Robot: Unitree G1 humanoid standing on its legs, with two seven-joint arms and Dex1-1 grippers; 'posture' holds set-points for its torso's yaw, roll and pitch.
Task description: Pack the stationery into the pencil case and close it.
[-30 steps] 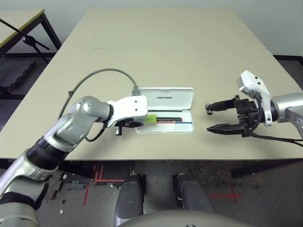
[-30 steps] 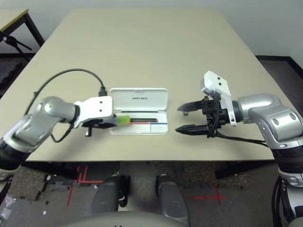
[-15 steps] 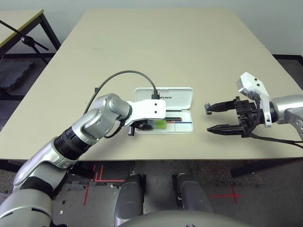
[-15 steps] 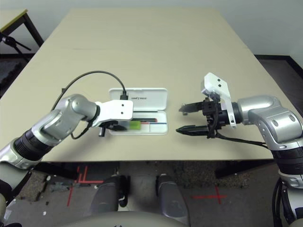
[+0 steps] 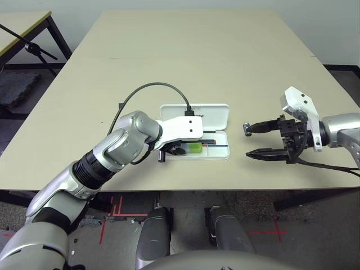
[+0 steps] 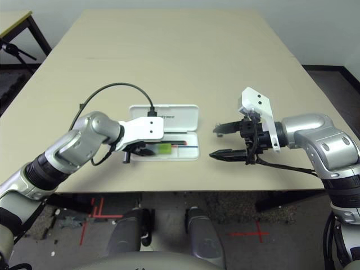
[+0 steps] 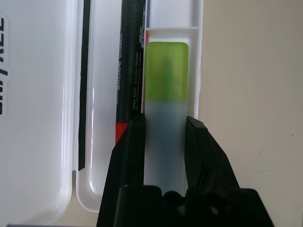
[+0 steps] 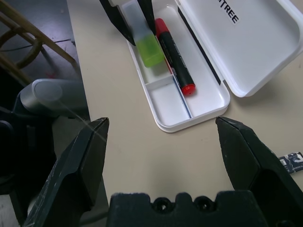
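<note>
I will open my left gripper, because the bar's green end [image 5: 194, 147] [image 7: 166, 71] is inside the sides of the tray's front section. The bar would stay there.
The white pencil case [image 5: 208, 117] lies open at the table's middle, lid flat behind its tray [image 5: 220, 149]. A red marker [image 8: 173, 53] with a black middle lies in the tray. My left gripper [image 7: 164, 125] is shut on the pale green-and-white bar [image 7: 164, 90], holding it over the tray's front part, alongside the marker. To the right of the case my right gripper [image 5: 250, 140] stands open with nothing between its fingers. The tiny grey-black metal piece [image 5: 246, 127] lies on the table by the tip of its far finger.
The tan table [image 5: 197, 56] stretches far behind the case. Its front edge runs close below both grippers. A black cable [image 5: 143, 89] arcs over my left wrist. Another table [image 5: 22, 22] and a dark stand are off the far left.
My left arm has carried the green-and-white bar rightward, from the case's left end to over the tray beside the marker. The right gripper has stayed still and open.
</note>
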